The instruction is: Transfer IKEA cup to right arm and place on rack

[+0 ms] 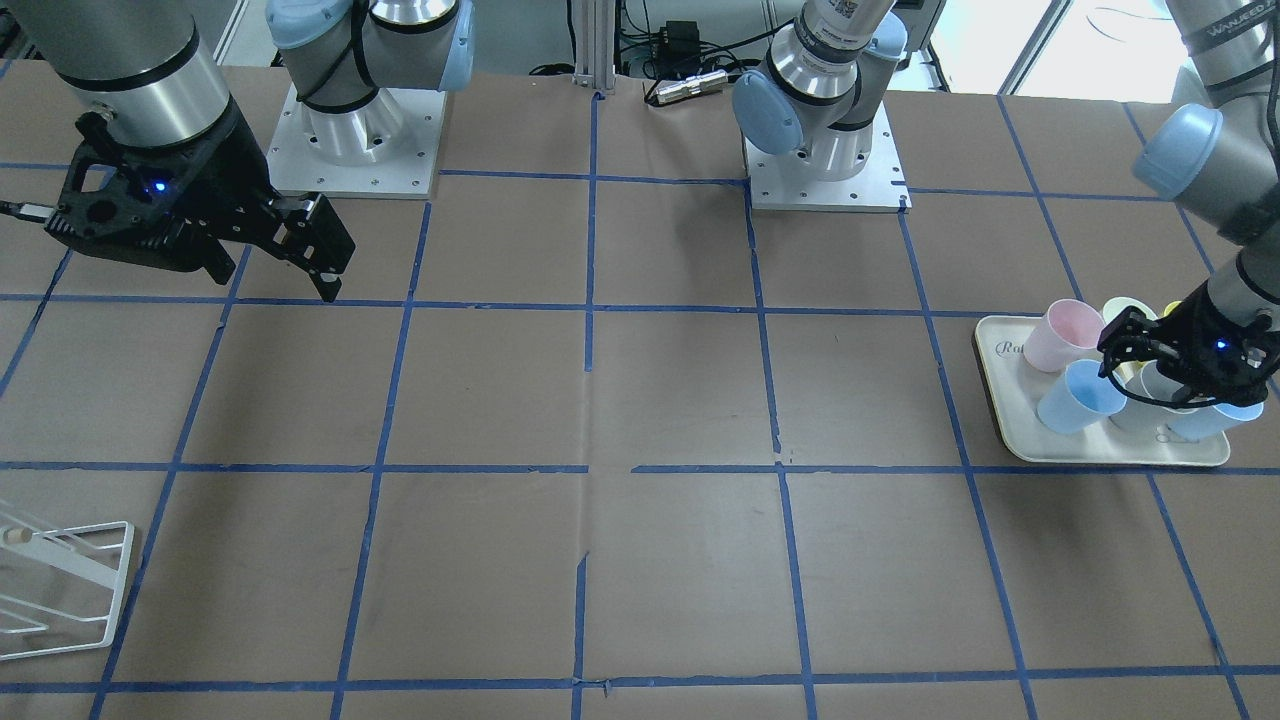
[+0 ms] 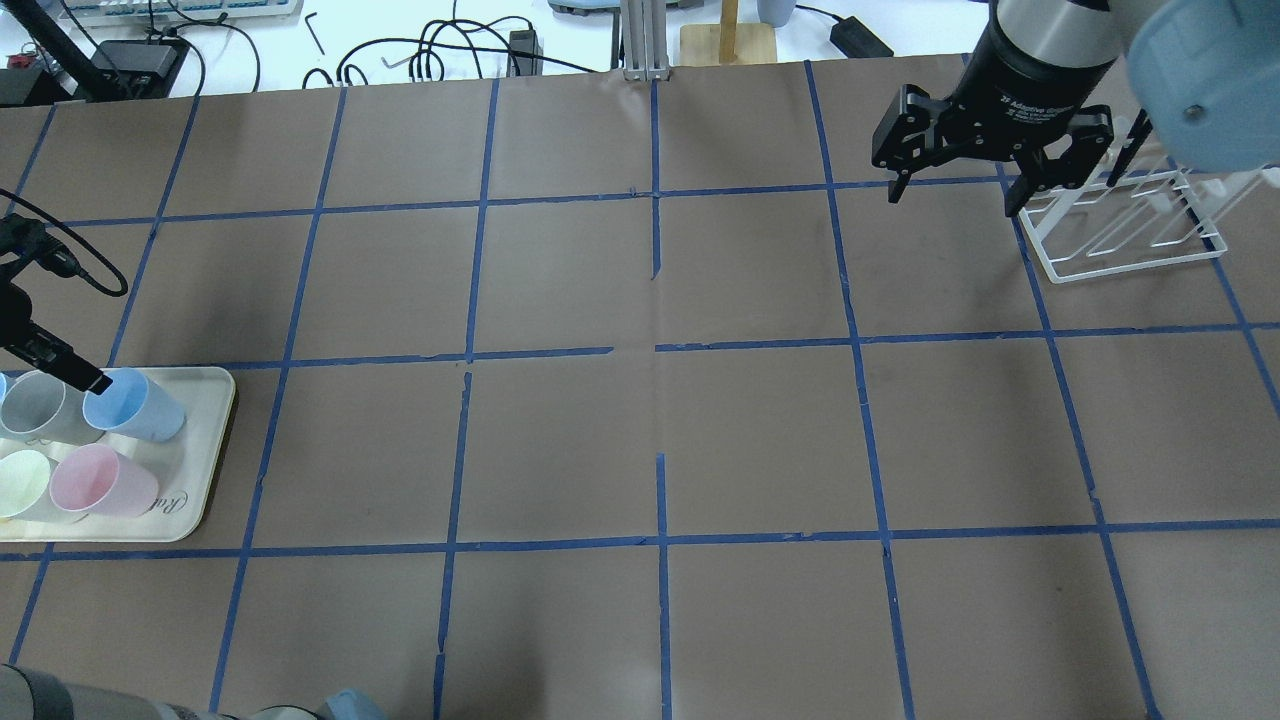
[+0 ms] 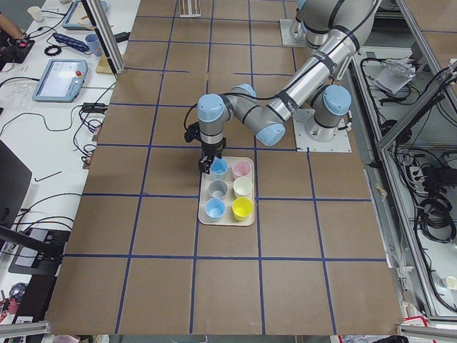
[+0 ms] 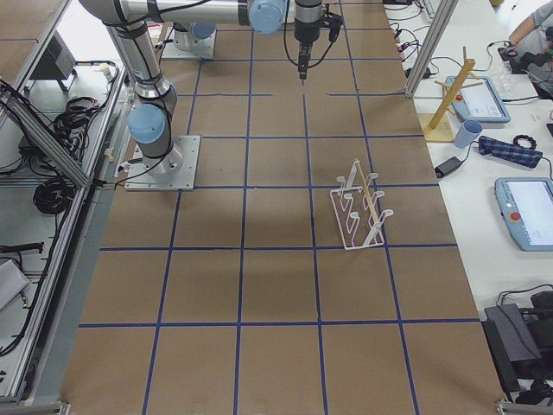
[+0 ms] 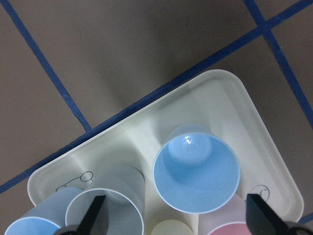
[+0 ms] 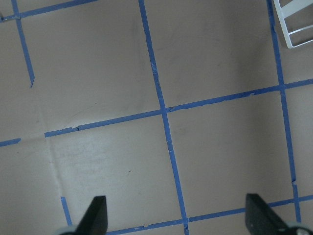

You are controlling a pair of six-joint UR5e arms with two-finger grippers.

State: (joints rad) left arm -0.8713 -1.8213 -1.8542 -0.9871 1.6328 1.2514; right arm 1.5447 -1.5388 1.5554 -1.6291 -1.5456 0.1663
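Observation:
The pale blue IKEA cup is to be handed over for the rack [image 1: 66, 576], so the robot's left gripper should next grab the cup by its rim [image 1: 1093, 366].
Two pale blue IKEA cups stand on a cream tray [image 2: 200, 450]. One [image 2: 135, 403] is at the tray's far inner corner and also shows in the front view [image 1: 1080, 395] and the left wrist view [image 5: 195, 169]. The other [image 1: 1215, 420] is at the tray's outer end. My left gripper [image 5: 177, 218] is open, and the corner blue cup sits between its fingers just below the tips. One finger [image 2: 85, 375] is by that cup's rim. My right gripper [image 2: 955, 195] is open and empty, held in the air beside the white wire rack [image 2: 1120, 225].
The tray also holds a pink cup [image 2: 100, 480], a grey cup [image 2: 35, 405], a pale green cup [image 2: 20, 480] and a yellow cup [image 3: 241, 209], packed close together. The rack also shows at the front view's lower left [image 1: 60, 580]. Brown paper with blue tape lines covers the table.

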